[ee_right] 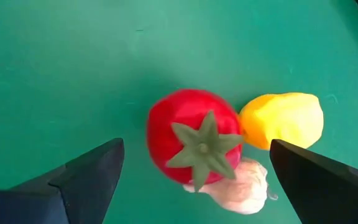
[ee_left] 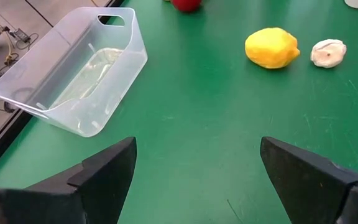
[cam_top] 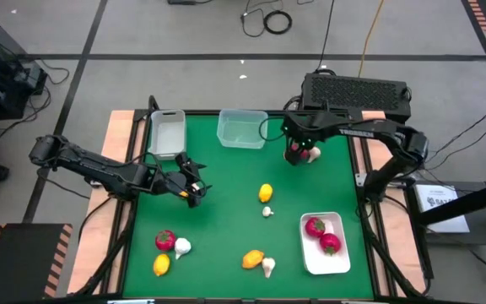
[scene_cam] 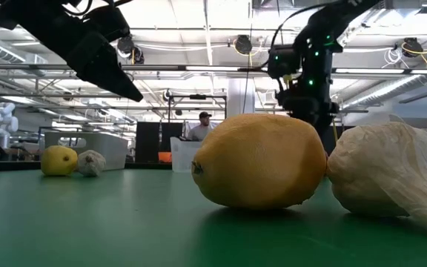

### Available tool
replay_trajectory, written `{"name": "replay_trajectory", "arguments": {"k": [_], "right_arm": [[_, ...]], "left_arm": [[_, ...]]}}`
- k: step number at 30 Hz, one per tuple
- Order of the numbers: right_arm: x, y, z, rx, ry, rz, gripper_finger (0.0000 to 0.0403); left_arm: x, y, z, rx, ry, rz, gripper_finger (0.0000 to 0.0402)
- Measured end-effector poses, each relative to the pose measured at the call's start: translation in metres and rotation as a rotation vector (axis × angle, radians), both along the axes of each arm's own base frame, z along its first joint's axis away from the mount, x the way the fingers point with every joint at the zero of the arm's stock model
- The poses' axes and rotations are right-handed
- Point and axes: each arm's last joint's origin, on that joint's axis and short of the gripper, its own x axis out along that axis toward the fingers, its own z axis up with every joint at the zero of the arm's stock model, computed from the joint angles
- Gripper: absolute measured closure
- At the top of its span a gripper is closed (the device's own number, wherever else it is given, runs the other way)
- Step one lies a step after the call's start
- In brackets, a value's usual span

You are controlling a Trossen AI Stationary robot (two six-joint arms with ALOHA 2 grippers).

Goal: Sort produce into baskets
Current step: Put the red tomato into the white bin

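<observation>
The red fruit needs to be sorted into the white tray (cam_top: 310,257), so my right gripper will grab it by its round red body (cam_top: 294,154) next.
My right gripper (ee_right: 194,180) is open above a red round fruit (ee_right: 191,140) with a green top. The fruit rests on the green table at the far right, touching a lemon (ee_right: 284,118) and a white garlic bulb (ee_right: 241,190). The fingers stand on either side of the fruit and touch nothing. In the high view this gripper (cam_top: 295,152) is right of the clear tub (cam_top: 242,128). My left gripper (cam_top: 194,187) is open and empty at mid-left, above bare table (ee_left: 197,124). Two red fruits lie in the white tray (cam_top: 310,257).
The grey-white bin (cam_top: 166,133) stands at the far left. A lemon (cam_top: 265,192) and a garlic bulb (cam_top: 267,211) lie mid-table. Near the front edge lie a red fruit (cam_top: 165,240), a garlic bulb (cam_top: 181,247), two lemons (cam_top: 161,264) (cam_top: 253,258) and another garlic bulb (cam_top: 268,267).
</observation>
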Motion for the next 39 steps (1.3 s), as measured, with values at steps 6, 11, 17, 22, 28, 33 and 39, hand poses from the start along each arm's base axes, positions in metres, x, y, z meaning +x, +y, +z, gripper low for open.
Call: {"name": "replay_trajectory", "arguments": {"k": [6, 11, 17, 22, 28, 33, 39], "right_arm": [[0.0, -0.01, -0.013, 0.028, 0.046, 0.0, 0.001], [0.002, -0.011, -0.02, 0.06, 0.053, 0.0, 0.001], [0.004, -0.01, -0.02, 0.058, 0.041, -0.023, 0.001], [0.004, -0.009, -0.02, 0.086, 0.02, -0.057, 0.001], [0.005, -0.008, -0.02, 0.109, 0.002, -0.098, 0.001], [0.007, -0.003, -0.02, 0.109, -0.001, -0.11, 0.001], [0.01, 0.004, -0.023, 0.108, -0.01, -0.128, 0.001]], "left_arm": [[0.0, 0.0, 0.0, 0.0, 0.0, 0.0, 0.0052], [0.0, 0.0, 0.0, 0.0, 0.0, 0.0, 0.0052], [0.0, 0.0, 0.0, 0.0, 0.0, 0.0, 0.0052], [0.0, 0.0, 0.0, 0.0, 0.0, 0.0, 0.0052], [0.0, 0.0, 0.0, -0.001, -0.004, 0.0, 0.0052], [0.002, -0.002, 0.002, -0.1, -0.06, 0.023, 0.0052], [0.004, -0.009, 0.003, -0.484, -0.14, 0.071, 0.0052]]}}
